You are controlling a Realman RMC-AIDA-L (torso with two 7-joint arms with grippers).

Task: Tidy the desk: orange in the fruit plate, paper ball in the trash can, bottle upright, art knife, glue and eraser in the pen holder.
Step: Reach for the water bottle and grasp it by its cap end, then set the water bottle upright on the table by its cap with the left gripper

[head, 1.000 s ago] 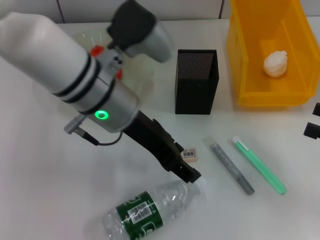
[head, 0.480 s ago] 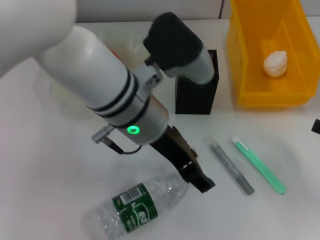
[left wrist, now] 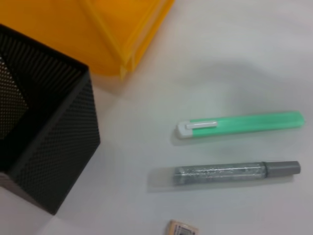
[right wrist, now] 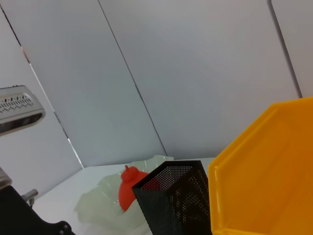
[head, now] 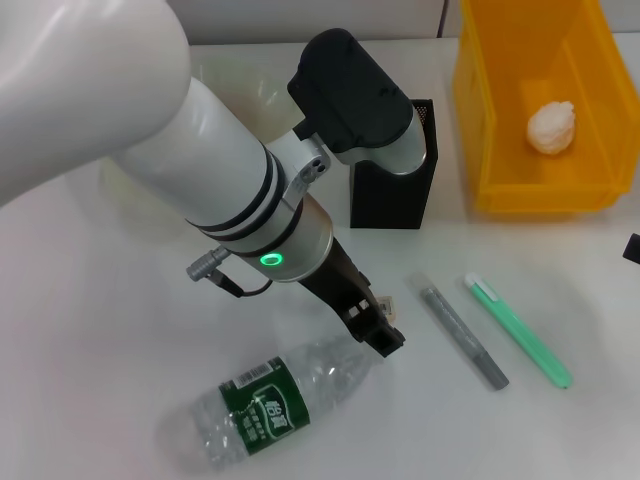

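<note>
My left gripper's fingertips are still above the bottle's neck end (head: pixel 346 366), so closing now would miss it. It is too early to close, and lowering about 2 cm should come first.
The bottle (head: pixel 268 407) lies on its side near the front edge, with its neck end just under my left gripper (head: pixel 377 330). The eraser (head: pixel 381 301) peeks out beside that gripper and shows at the edge of the left wrist view (left wrist: pixel 183 228). To its right lie the grey glue (head: pixel 462 337) and the green art knife (head: pixel 518 331). The black mesh pen holder (head: pixel 405 200) stands behind my left arm. The paper ball (head: pixel 552 127) sits inside the yellow trash can (head: pixel 490 120). The orange (right wrist: pixel 130 189) rests in the fruit plate (right wrist: pixel 95 201). My right gripper (head: pixel 632 247) barely shows at the right edge.
My bulky left arm covers most of the fruit plate (head: pixel 228 80) and the table's middle in the head view. The left wrist view shows the pen holder (left wrist: pixel 44 137), the trash can (left wrist: pixel 98 34), the art knife (left wrist: pixel 239 125) and the glue (left wrist: pixel 225 172) lying side by side.
My left arm swung right and forward, went past the eraser, then drew back a little over it. The bottle shifted slightly left.
</note>
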